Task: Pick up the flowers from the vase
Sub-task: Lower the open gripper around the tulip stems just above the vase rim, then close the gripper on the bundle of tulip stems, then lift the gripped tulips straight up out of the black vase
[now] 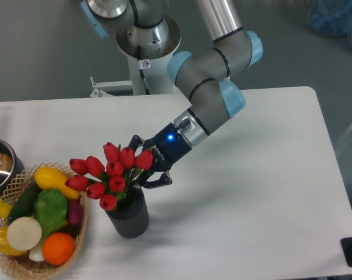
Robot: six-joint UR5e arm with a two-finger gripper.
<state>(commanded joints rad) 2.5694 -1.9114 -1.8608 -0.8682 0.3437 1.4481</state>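
Note:
My gripper grabs the green leafy stems of the flowers next. Then my gripper lifts the flowers (109, 175) out of the vase (130, 220).
The flowers (109, 175), a bunch of red tulip buds with green leaves, stand in the vase (130, 220), a short dark ribbed cylinder at the table's front left of centre. My gripper (145, 161) reaches in from the right at bud height, just above the vase mouth. Its two fingers are spread apart, one behind the bunch and one in front, with the rightmost bud between them. The stems are mostly hidden by buds and fingers, and I cannot tell if the fingers touch them.
A wicker basket (77, 239) of vegetables sits at the front left, close to the vase. A metal pot (0, 169) with a blue handle is at the left edge. The robot base (147, 41) stands behind the table.

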